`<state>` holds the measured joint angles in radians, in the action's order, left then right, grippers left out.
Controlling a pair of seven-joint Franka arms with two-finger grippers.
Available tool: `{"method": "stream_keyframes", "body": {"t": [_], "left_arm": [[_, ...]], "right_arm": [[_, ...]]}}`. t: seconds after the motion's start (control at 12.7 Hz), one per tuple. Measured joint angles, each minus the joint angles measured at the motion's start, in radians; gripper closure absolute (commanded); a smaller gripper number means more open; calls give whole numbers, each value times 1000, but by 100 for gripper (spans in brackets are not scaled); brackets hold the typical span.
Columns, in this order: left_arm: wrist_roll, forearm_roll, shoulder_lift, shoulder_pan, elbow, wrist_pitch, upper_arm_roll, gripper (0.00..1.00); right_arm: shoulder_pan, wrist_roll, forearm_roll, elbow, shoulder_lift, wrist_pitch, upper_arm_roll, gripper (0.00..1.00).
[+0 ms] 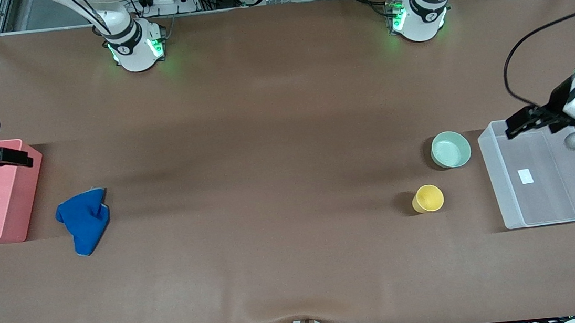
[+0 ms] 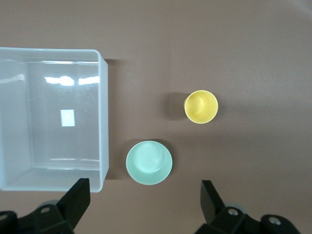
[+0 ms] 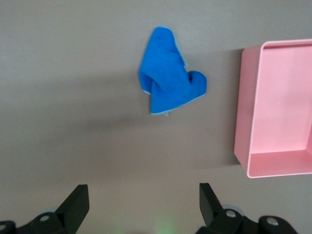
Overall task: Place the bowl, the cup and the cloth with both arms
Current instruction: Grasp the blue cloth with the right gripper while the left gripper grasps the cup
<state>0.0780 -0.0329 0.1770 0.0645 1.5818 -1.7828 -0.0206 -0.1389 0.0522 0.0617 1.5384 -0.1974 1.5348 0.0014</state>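
I need to grab the yellow cup by its rim with my left gripper next. Then I can place the cup.
The mint-green bowl sits upright on the brown table beside the clear bin, and it also shows in the left wrist view. The yellow cup stands nearer the front camera than the bowl, apart from it. The blue cloth lies crumpled beside the pink bin. My left gripper is open and empty over the clear bin's corner. My right gripper is open and empty over the pink bin's edge.
A clear plastic bin with a white label inside stands at the left arm's end of the table. A pink bin stands at the right arm's end. Both hold nothing else.
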Motion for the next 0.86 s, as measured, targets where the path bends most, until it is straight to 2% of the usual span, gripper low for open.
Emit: {"method": "stream_keyframes", "body": {"t": [0.16, 0.55, 0.86], "left_arm": [[2, -6, 62, 5, 1, -61, 14, 0], [27, -6, 245, 18, 2, -277, 20, 0], [85, -6, 317, 33, 0, -317, 32, 0]], "right_arm": [[-22, 22, 8, -4, -72, 59, 0, 0], [-73, 357, 43, -16, -282, 276, -1, 0], [-106, 514, 82, -27, -407, 423, -2, 0]]}}
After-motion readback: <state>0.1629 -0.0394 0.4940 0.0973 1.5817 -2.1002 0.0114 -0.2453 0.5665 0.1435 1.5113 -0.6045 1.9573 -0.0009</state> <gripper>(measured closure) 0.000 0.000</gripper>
